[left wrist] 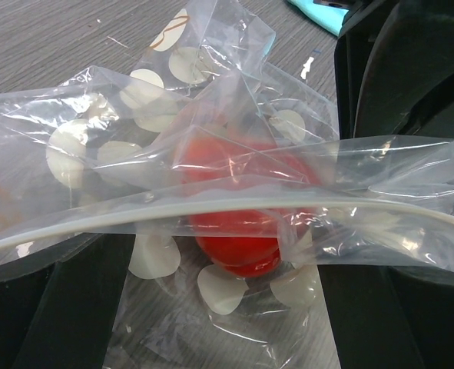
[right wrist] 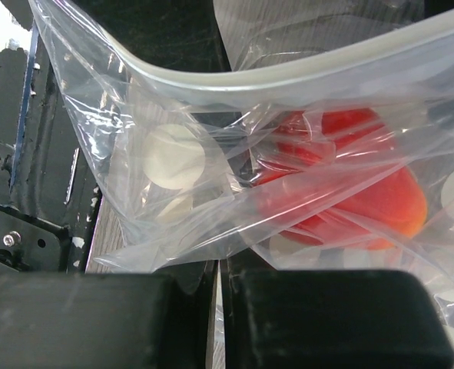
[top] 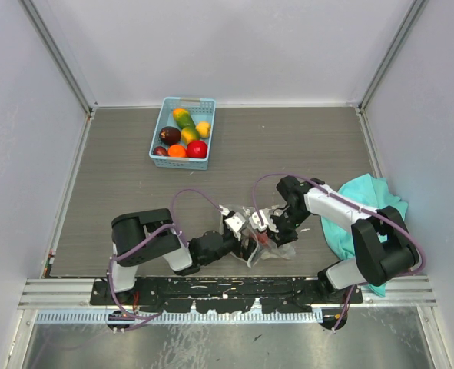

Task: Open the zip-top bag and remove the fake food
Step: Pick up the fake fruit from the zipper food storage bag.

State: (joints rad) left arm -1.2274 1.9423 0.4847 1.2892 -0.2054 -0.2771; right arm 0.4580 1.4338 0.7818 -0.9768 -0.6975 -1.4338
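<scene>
My left gripper is to grab the red fake food across its end nearest the zip strip point(top: 262, 237) point(left wrist: 243, 244) next. Then the food can come out of the bag.
The clear zip-top bag point(top: 271, 249) with white dots lies crumpled at the near middle of the table, between both grippers. A red piece of fake food point(left wrist: 234, 234) sits inside it and also shows in the right wrist view point(right wrist: 357, 192). My left gripper point(top: 238, 229) is open, its fingers point(left wrist: 81, 307) wide apart, with the bag point(left wrist: 173, 100) and its zip strip draped across them. My right gripper point(top: 266, 221) is shut on a fold of the bag's film point(right wrist: 173, 84), its fingers point(right wrist: 326, 315) almost touching.
A light blue basket point(top: 159, 127) at the back left of the table holds several fake fruits point(top: 197, 149). A teal cloth point(top: 357, 201) lies bunched at the right, beside my right arm. Black base rails run along the near edge.
</scene>
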